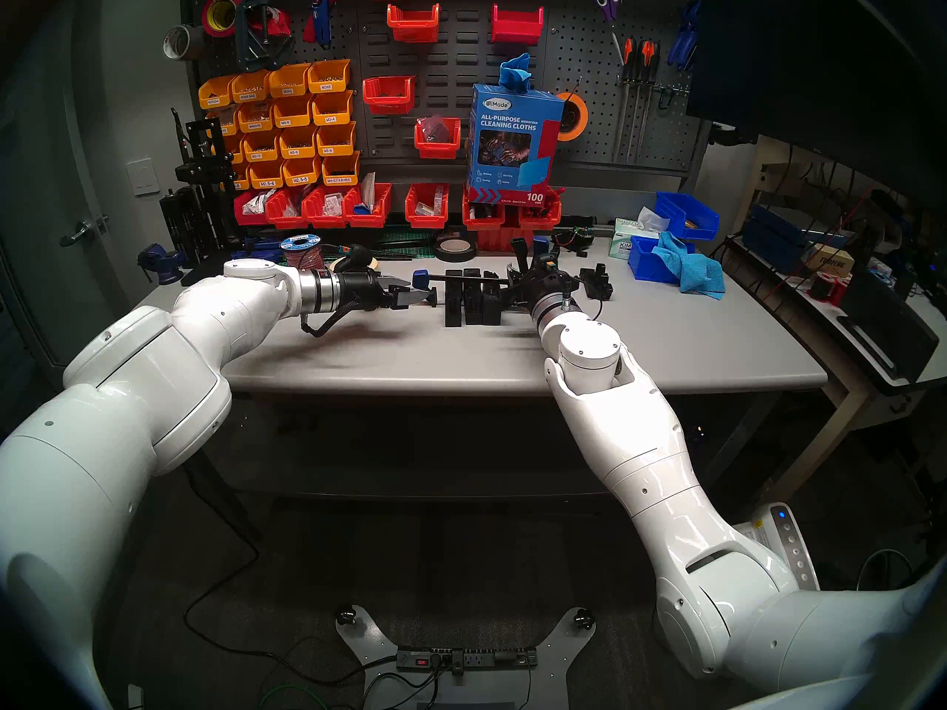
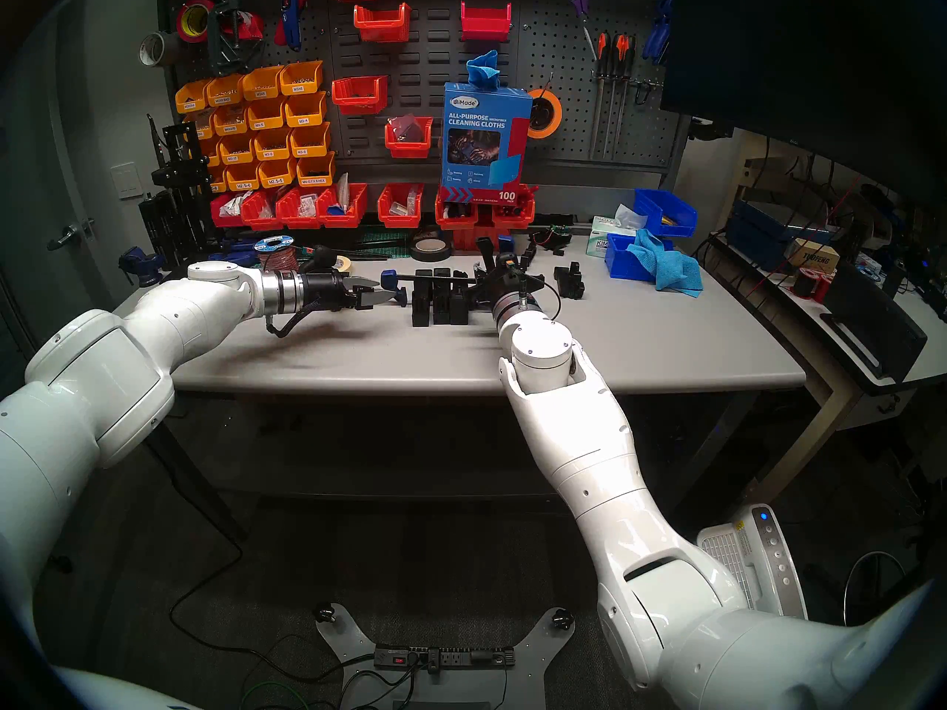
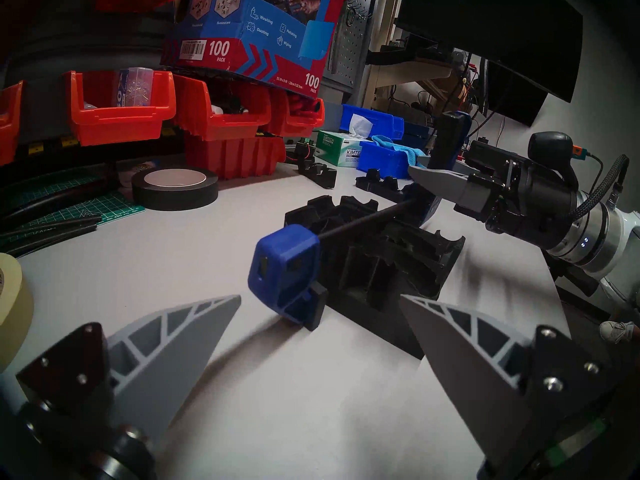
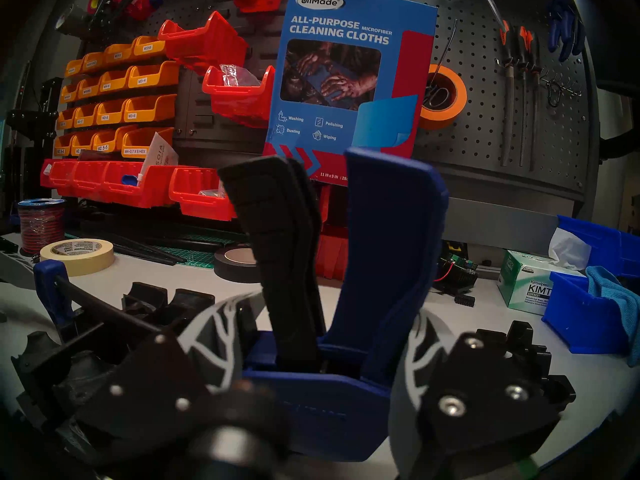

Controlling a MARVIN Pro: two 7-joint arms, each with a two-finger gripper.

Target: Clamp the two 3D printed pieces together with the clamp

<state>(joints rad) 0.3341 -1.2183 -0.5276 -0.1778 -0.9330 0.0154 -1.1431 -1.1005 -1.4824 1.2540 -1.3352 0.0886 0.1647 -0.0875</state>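
My left gripper grabs the clamp by its blue end piece beside the printed pieces next, since the clamp's bar runs close over them.
The clamp (image 1: 464, 279) lies level over the bench, its thin black bar passing across the tops of the two 3D printed pieces (image 1: 469, 301), black blocks standing side by side. My right gripper (image 1: 522, 279) is shut on the clamp's blue body (image 4: 311, 382). The black trigger (image 4: 277, 233) and blue handle (image 4: 391, 243) stick up between its fingers (image 4: 221, 330). The clamp's blue end jaw (image 3: 284, 271) sits just left of the pieces (image 3: 381, 261). My left gripper (image 3: 320, 297) is open, its fingertips just short of that jaw and not touching it.
More black printed parts (image 1: 597, 283) lie right of my right gripper. A black tape roll (image 1: 453, 250), a wire spool (image 1: 300, 248), red bins (image 1: 358, 207), a tissue box (image 1: 628, 240) and blue bins with a blue cloth (image 1: 702, 273) line the back.
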